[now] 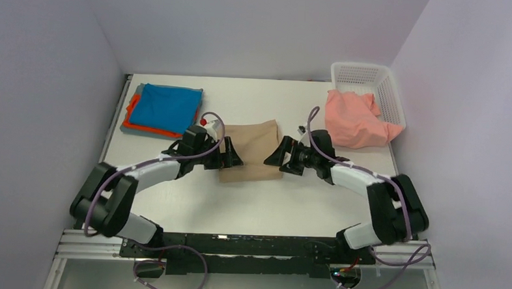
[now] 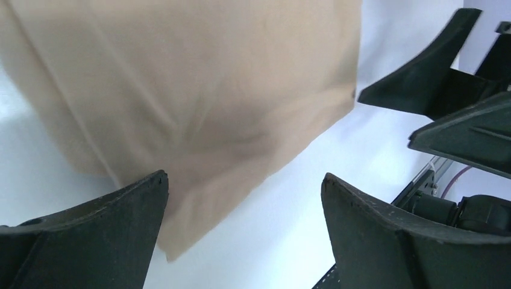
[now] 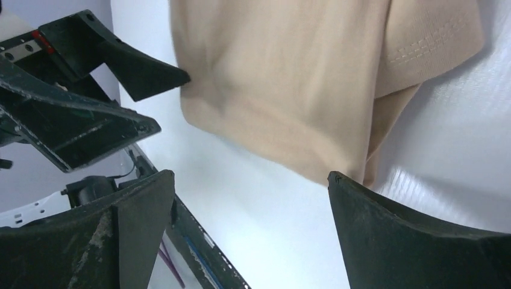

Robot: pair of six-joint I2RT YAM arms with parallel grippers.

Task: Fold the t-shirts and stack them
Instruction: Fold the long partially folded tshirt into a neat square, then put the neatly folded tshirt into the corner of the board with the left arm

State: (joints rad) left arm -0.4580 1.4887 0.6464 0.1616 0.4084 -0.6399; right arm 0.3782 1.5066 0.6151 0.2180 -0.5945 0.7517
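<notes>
My left gripper next needs to grab the folded tan-beige t-shirt (image 1: 252,151) by its side edge facing the stack, layers together, to lay the t-shirt on top.
A folded tan-beige t-shirt (image 1: 252,151) lies mid-table. It fills the upper part of the left wrist view (image 2: 193,90) and of the right wrist view (image 3: 295,78). My left gripper (image 1: 233,156) is open at its left edge, jaws wide apart and empty (image 2: 244,180). My right gripper (image 1: 274,157) is open at its right edge, also empty (image 3: 250,177). A stack at the back left shows a bright blue t-shirt (image 1: 170,107) on top, over an orange one (image 1: 132,110) and a grey one (image 1: 136,130). A salmon-pink t-shirt (image 1: 355,119) lies crumpled at the back right.
A white lattice basket (image 1: 373,81) stands at the back right corner, the pink shirt spilling from it. Grey walls close the table on the left, back and right. The arm bases and a black rail (image 1: 249,248) run along the near edge.
</notes>
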